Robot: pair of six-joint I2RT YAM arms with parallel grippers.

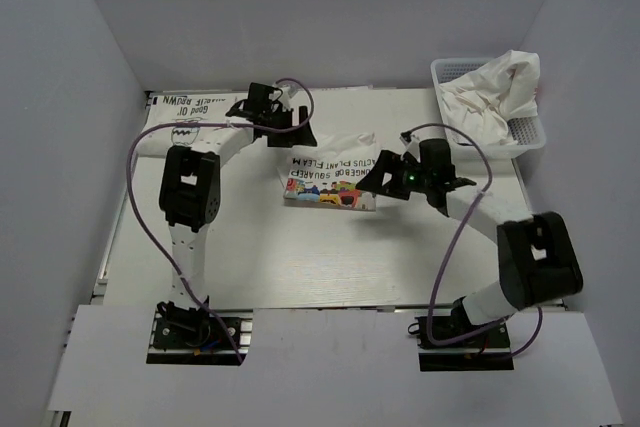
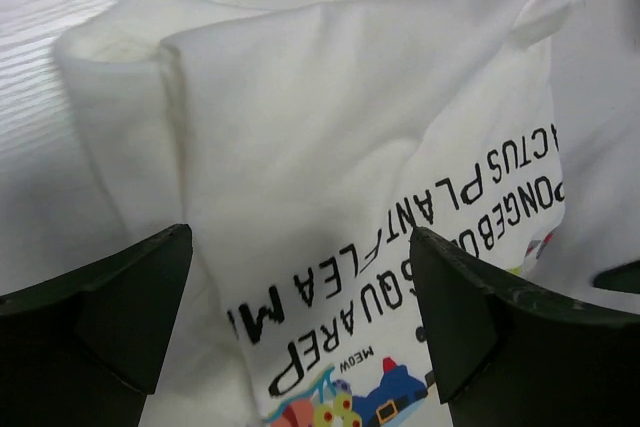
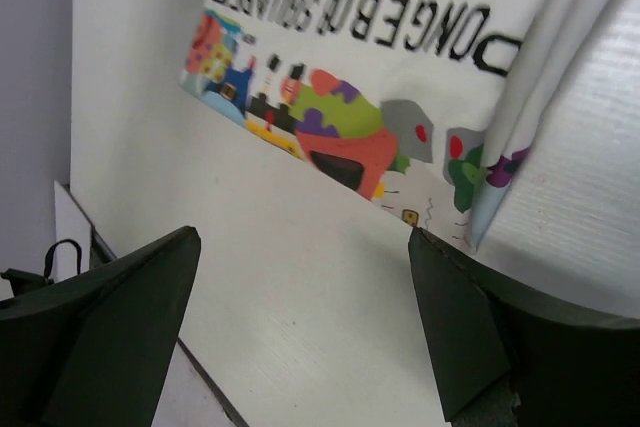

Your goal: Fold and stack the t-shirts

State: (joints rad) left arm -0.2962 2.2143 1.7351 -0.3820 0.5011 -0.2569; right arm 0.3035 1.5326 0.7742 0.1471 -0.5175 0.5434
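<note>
The folded t-shirt should be stacked on the second t-shirt, still folded. My left gripper next needs to grab the folded t-shirt's layered side edge nearest the second t-shirt.
A folded white t-shirt with black lettering and a colourful print lies mid-table. It also shows in the left wrist view and the right wrist view. My left gripper is open at the shirt's far left corner, and its jaws straddle the cloth without closing on it. My right gripper is open at the shirt's right edge. In its wrist view it hangs over bare table just short of the printed hem. A second folded white t-shirt with lettering lies at the back left, partly under my left arm.
A white mesh basket stands at the back right with crumpled white shirts heaped in it. White walls close in the left, back and right sides. The table's near edge meets the arm bases.
</note>
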